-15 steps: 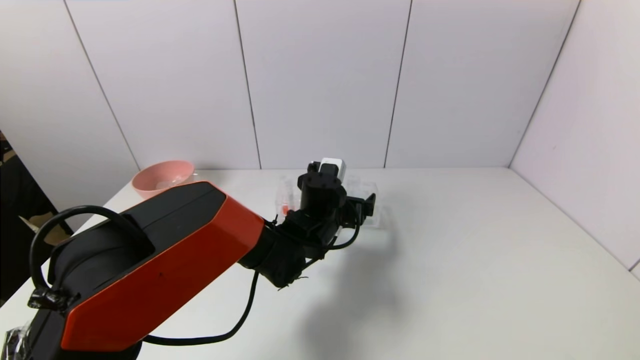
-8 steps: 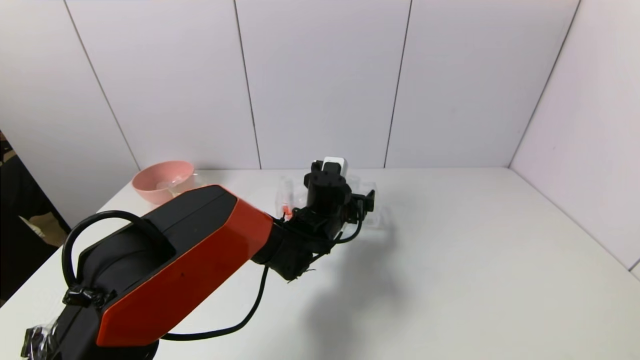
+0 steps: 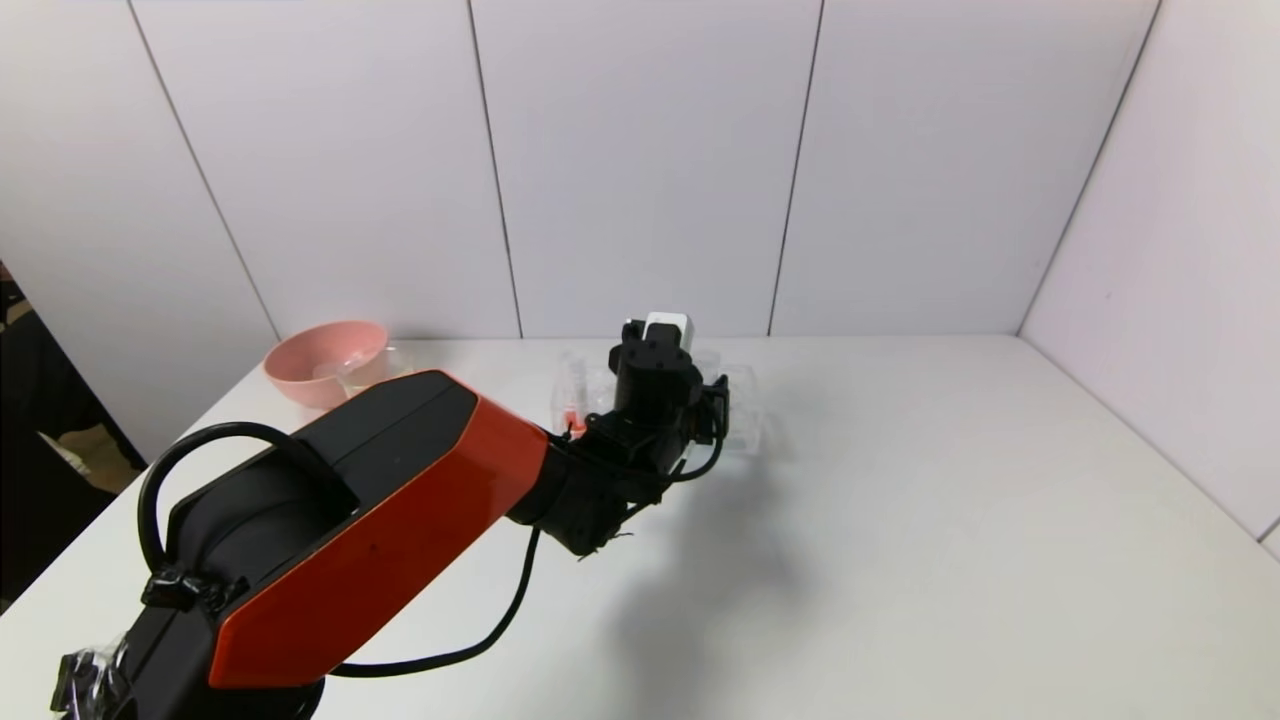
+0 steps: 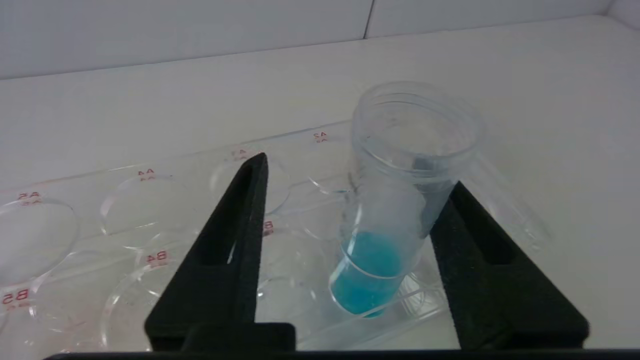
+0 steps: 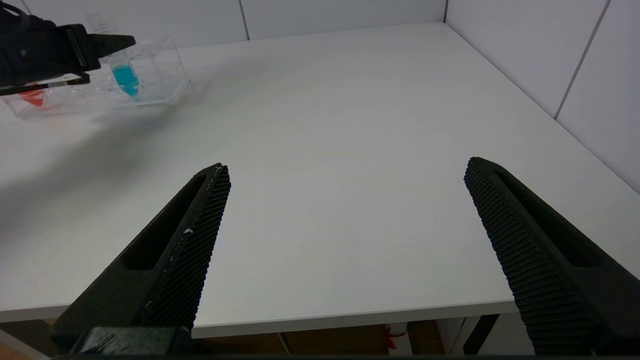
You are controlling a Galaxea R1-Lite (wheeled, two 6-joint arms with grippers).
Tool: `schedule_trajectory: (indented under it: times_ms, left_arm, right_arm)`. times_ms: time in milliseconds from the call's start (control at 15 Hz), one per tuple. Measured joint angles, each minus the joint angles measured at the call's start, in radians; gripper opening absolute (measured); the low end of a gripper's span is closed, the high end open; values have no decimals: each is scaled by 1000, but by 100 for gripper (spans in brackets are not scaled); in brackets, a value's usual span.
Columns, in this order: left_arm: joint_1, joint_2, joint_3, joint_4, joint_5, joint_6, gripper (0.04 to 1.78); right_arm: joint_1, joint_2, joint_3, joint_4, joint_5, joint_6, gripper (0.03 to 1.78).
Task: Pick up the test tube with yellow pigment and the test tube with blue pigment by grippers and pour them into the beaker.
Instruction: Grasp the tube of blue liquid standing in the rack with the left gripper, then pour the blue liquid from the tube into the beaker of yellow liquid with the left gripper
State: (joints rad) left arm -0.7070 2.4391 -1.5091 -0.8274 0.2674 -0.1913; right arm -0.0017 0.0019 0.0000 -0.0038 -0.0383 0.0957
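I will next grip the blue test tube just under its rim [image 4: 400, 191] with my left gripper, where it stands above the rack that surrounds its lower part.
The test tube with blue pigment [image 4: 385, 235] stands tilted in an end hole of the clear rack [image 4: 150, 210]. My left gripper [image 4: 356, 172] is open around it; one finger [image 4: 475, 240] is against the tube, the other [image 4: 235, 235] stands apart. In the head view the left gripper [image 3: 715, 400] is over the rack [image 3: 745, 425] and hides the tube. The right wrist view shows the blue tube [image 5: 125, 77] far off. The beaker [image 3: 375, 365] stands beside the pink bowl. My right gripper [image 5: 347, 164] is open and empty above the table's front edge. The yellow tube is out of view.
A pink bowl [image 3: 325, 360] sits at the back left of the white table [image 3: 950, 520]. A tube with red-orange liquid [image 3: 570, 415] stands at the rack's left end, also visible in the right wrist view [image 5: 32, 97]. White walls close the back and right.
My left arm has reached farther forward and the left gripper has shifted slightly right over the rack. The right gripper is not seen earlier.
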Motion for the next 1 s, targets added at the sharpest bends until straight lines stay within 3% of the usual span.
schedule_trajectory:
  times_ms: [200, 533, 1000]
  left_arm:
    - [-1, 0, 0, 0, -2, 0, 49]
    - [0, -19, 7, 15, 0, 2, 45]
    - [-6, -127, 16, 139, 3, 7, 45]
  right_arm:
    - [0, 0, 0, 0, 0, 0, 171]
    - [0, 0, 0, 0, 0, 0, 171]
    - [0, 0, 0, 0, 0, 0, 171]
